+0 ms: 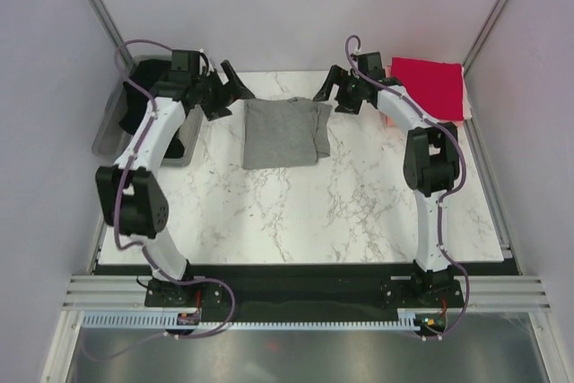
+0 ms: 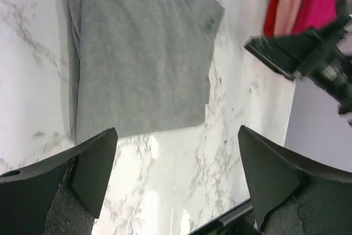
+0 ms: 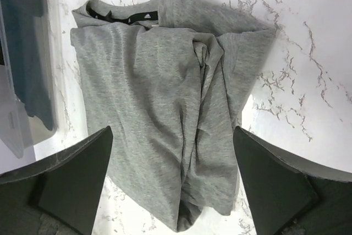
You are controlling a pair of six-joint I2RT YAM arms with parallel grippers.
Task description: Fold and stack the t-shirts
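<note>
My right gripper grabs the heather-grey t-shirt's bunched side near its far corner [image 1: 322, 108] next. It pinches the folded layers together to stack it on the red t-shirt [image 1: 430, 84].
A heather-grey t-shirt [image 1: 280, 132] lies partly folded on the marble table, at the far middle. It also shows in the left wrist view [image 2: 137, 53] and in the right wrist view [image 3: 159, 108], where its right side is bunched over. My left gripper [image 1: 230, 87] is open and empty above the shirt's far left corner. My right gripper [image 1: 334, 92] is open and empty above the shirt's far right corner. A folded red t-shirt [image 1: 430, 84] lies on a salmon-pink one at the far right; both show in the left wrist view [image 2: 308, 1]. A black t-shirt [image 1: 152, 73] lies in the bin.
A clear plastic bin [image 1: 112, 123] stands at the far left edge of the table, beside the left arm. The marble tabletop [image 1: 296, 213] stretches towards the arm bases. Grey walls close in the left, far and right sides.
</note>
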